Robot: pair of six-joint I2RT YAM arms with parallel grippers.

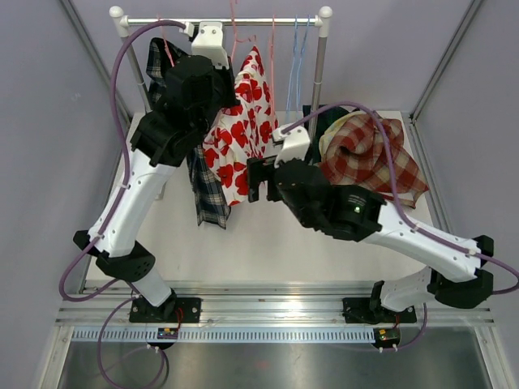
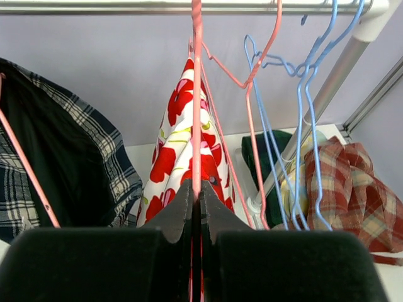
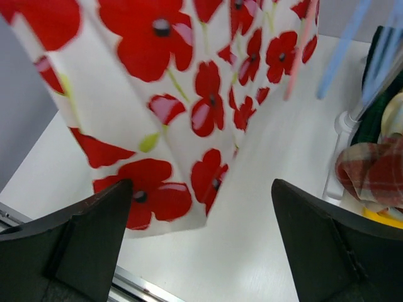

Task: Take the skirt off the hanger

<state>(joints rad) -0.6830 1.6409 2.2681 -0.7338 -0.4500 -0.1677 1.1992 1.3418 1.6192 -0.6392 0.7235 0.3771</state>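
My right gripper grabs the skirt by its free-hanging lower part near the hem (image 1: 242,185) (image 3: 189,194) next, to pull the skirt off the held hanger.
The white skirt with red poppies (image 1: 239,130) hangs from a pink hanger (image 2: 196,94) on the rail (image 1: 223,21). It also shows in the left wrist view (image 2: 182,145) and in the right wrist view (image 3: 157,94). My left gripper (image 2: 196,204) is shut on the pink hanger's wire, just above the skirt. My right gripper (image 3: 201,220) is open at the skirt's lower hem, with the hem corner between the jaws and the left finger (image 3: 94,220) close to the cloth. In the top view the right gripper (image 1: 258,180) sits at the skirt's lower right edge.
A dark plaid garment (image 1: 207,182) hangs left of the skirt. Empty pink (image 2: 255,126) and blue hangers (image 2: 302,113) hang to the right. A red plaid cloth pile (image 1: 369,158) lies on the white table (image 1: 243,243) by the rack's right post (image 1: 319,73).
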